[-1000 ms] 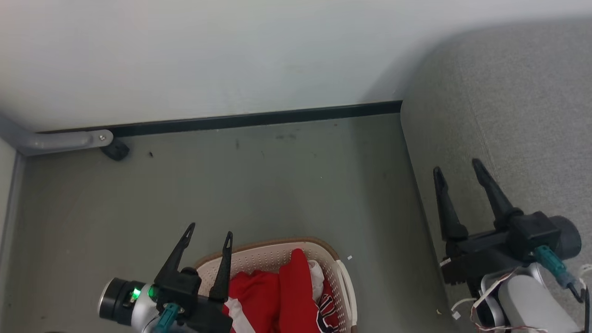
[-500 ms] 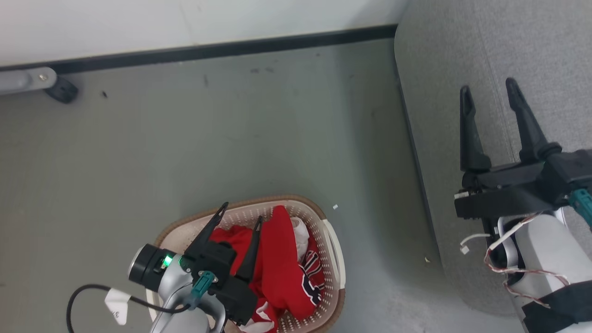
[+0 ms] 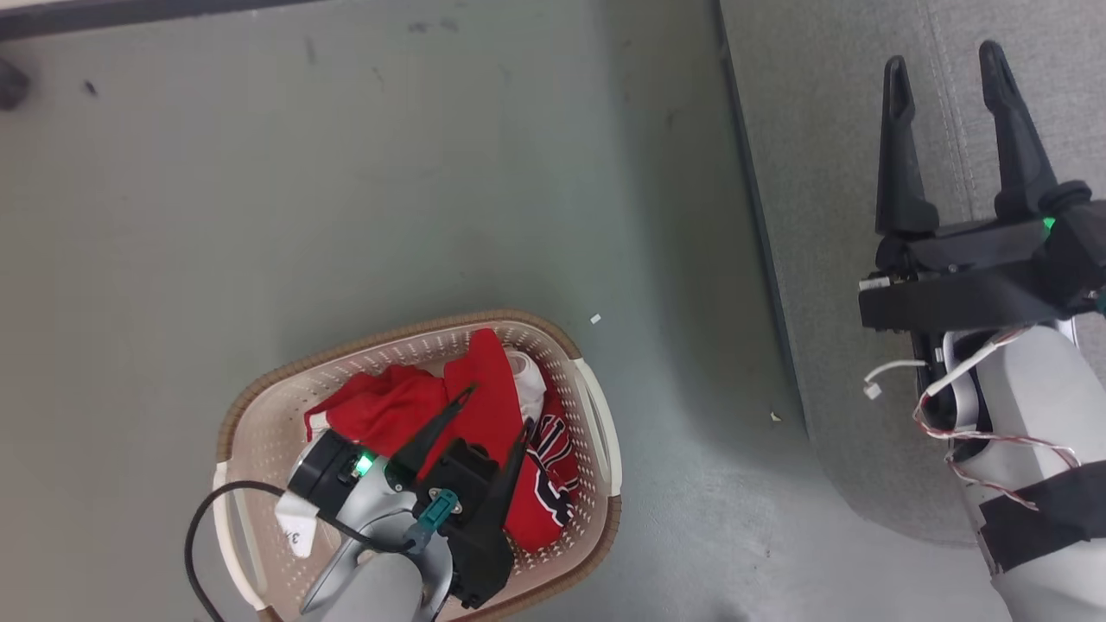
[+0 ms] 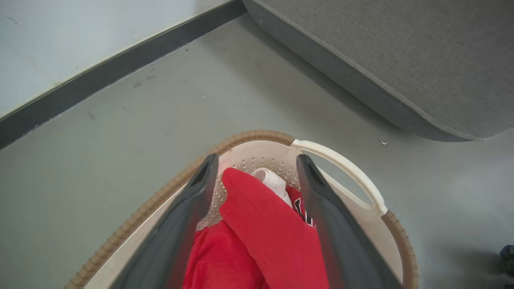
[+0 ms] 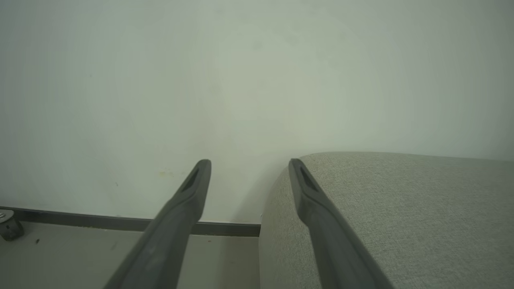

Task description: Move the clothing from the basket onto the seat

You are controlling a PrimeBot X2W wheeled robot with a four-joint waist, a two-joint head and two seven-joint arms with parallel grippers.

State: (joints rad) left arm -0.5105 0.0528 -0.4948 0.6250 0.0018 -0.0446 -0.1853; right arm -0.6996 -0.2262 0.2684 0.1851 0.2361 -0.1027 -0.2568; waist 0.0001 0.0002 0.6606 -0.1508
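A red fold of the clothing stands up while the rest lies loose in the basket, so my left gripper will next grab the clothing (image 3: 389,406) by that raised fold (image 3: 485,380).
The cream basket (image 3: 596,415) with a brown rim stands on the floor at the lower left of the head view, and the red clothing (image 3: 389,406) with white trim and black numerals is heaped inside it. My left gripper (image 3: 499,406) hovers open over the heap, fingers on either side of a red fold (image 4: 273,237). The basket rim (image 4: 257,135) and a white handle (image 4: 345,166) show in the left wrist view. Open and with nothing in it, my right gripper (image 3: 946,65) hangs over the grey seat (image 3: 829,173); the seat (image 5: 401,208) lies under its right finger.
Grey floor (image 3: 346,173) spreads between the basket and the seat. A dark skirting strip (image 4: 100,76) runs along the white wall. A small black caster (image 5: 9,228) sits by the wall on the left. Loose cables (image 3: 959,397) hang from my right forearm.
The head camera has tilted down, so the wall has almost slid out of view and more of the basket shows, its near edge still cut off. My left gripper has come down over the clothing in the basket. Both grippers stay open.
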